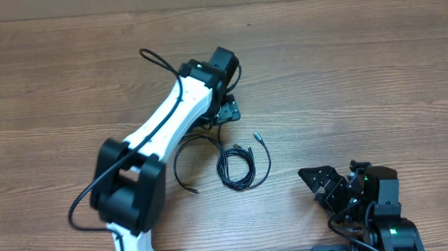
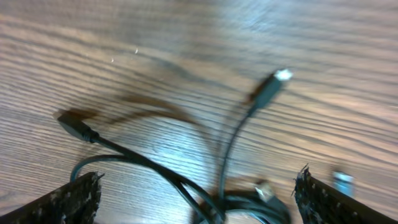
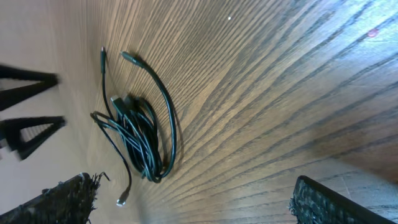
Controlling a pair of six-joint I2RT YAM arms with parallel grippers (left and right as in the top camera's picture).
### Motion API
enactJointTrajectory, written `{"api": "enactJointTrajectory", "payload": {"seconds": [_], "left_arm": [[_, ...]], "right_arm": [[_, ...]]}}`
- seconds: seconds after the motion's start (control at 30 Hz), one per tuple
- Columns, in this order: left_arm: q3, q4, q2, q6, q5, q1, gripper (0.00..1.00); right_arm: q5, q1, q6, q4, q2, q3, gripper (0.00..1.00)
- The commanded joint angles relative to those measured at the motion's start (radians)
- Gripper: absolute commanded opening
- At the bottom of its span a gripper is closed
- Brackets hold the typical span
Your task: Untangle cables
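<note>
I need to grab the tangled coil by its left-side cable pieces with my left gripper next. My right gripper can then untangle the rest of the coil, which stays free.
The cables [image 1: 237, 167] lie on the wooden table as a small black tangled coil, with a loose loop [image 1: 181, 159] to its left and a plug end [image 1: 259, 137] to its upper right. My left gripper [image 1: 228, 114] hangs open just beyond the coil. In the left wrist view, the cables [image 2: 227, 155] run between the open fingers [image 2: 68, 202], and a silvery-tipped plug [image 2: 273, 84] lies ahead. My right gripper [image 1: 323, 183] stands open at the near right, apart from the coil. The right wrist view shows the cables [image 3: 140, 140] ahead on the left, with nothing between the fingers [image 3: 336, 205].
The left arm [image 1: 163, 120] stretches diagonally from the near left over the table, with its own thicker black cable [image 1: 157, 60] arching above it. The left gripper's dark fingers [image 3: 28, 127] show at the left edge of the right wrist view.
</note>
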Motion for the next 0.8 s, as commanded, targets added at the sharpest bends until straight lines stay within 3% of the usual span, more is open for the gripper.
{"api": "enactJointTrajectory", "payload": {"seconds": [0.0,0.27,0.47,0.63,0.77], "left_arm": [[0.031,0.001,-0.106,0.036,0.055,0.000,1.00],[0.029,-0.011,-0.324,0.034,0.051,0.000,1.00],[0.005,-0.076,-0.473,-0.023,-0.048,0.000,1.00],[-0.118,-0.128,-0.611,-0.133,-0.130,0.000,1.00],[-0.293,-0.053,-0.730,-0.177,-0.113,-0.001,1.00]], "right_arm": [[0.024,0.003,0.033,-0.005,0.000,0.016,1.00],[0.034,0.003,0.032,-0.057,0.000,0.016,1.00],[0.036,0.003,0.032,-0.060,0.000,0.016,1.00],[0.088,0.003,0.032,-0.059,0.000,0.016,1.00],[0.097,0.003,0.032,-0.042,0.000,0.016,1.00]]}}
